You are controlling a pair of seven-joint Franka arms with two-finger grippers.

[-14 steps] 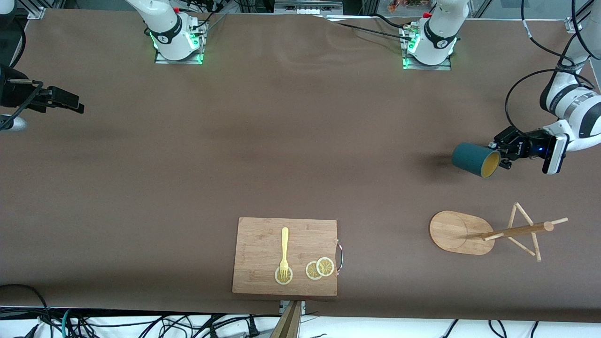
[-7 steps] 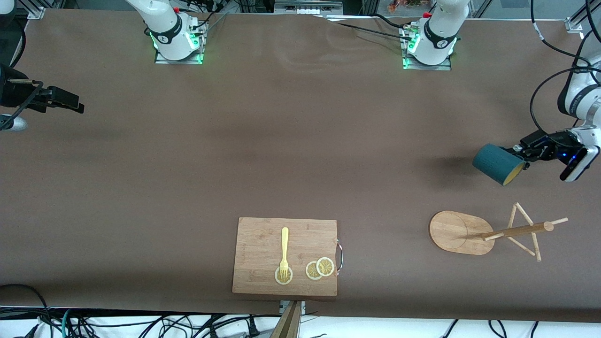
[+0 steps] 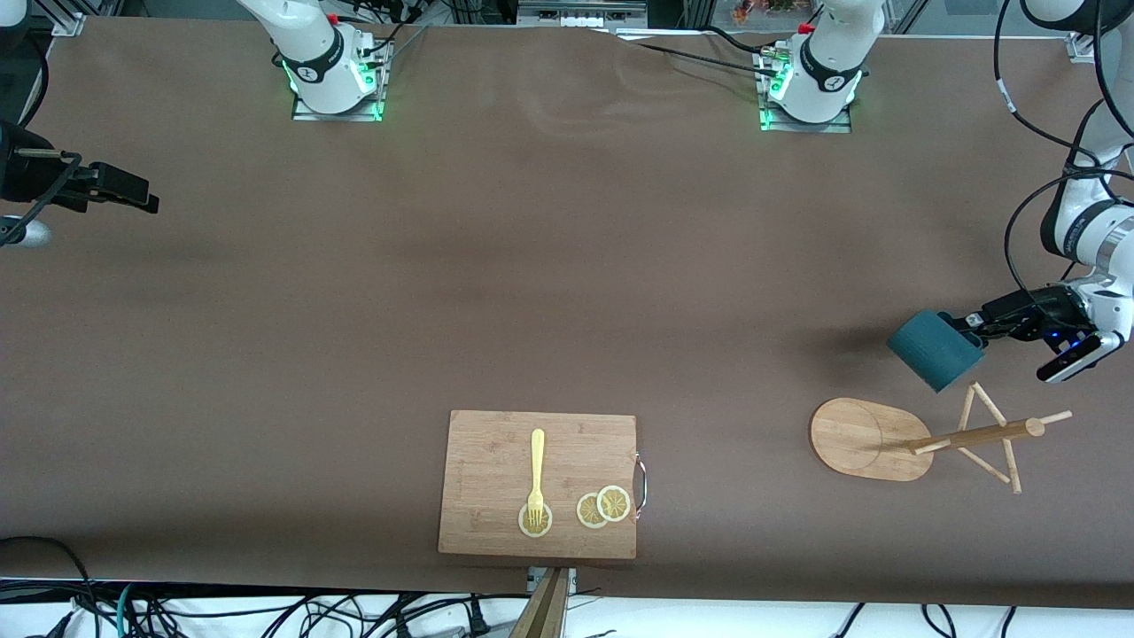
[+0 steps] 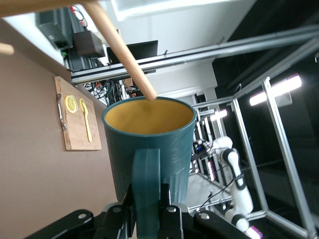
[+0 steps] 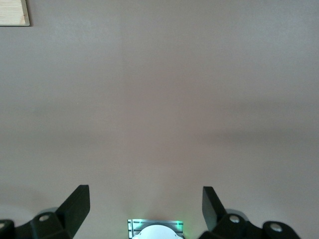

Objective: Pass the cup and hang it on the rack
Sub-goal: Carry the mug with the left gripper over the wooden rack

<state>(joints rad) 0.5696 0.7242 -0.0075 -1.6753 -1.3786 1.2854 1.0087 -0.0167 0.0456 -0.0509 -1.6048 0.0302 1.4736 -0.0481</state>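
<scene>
My left gripper needs to move the cup onto the peg before releasing it: the peg tip is at the cup's rim.
The dark teal cup hangs in the air, tilted, above the table close beside the rack's pegs. My left gripper is shut on its handle. In the left wrist view the handle sits pinched between the jaws of the left gripper, and the cup's yellow inside faces a rack peg whose tip lies at the rim. The bamboo rack stands on its oval base, its post carrying thin pegs. My right gripper waits open over the right arm's end of the table, with nothing between its fingers.
A bamboo cutting board lies near the table's front edge, with a yellow fork and lemon slices on it. Its corner shows in the right wrist view. The arm bases stand along the table's edge farthest from the camera.
My left gripper has carried the cup toward the rack's pegs and turned it, so its yellow inside no longer shows in the front view. The right arm has not moved.
</scene>
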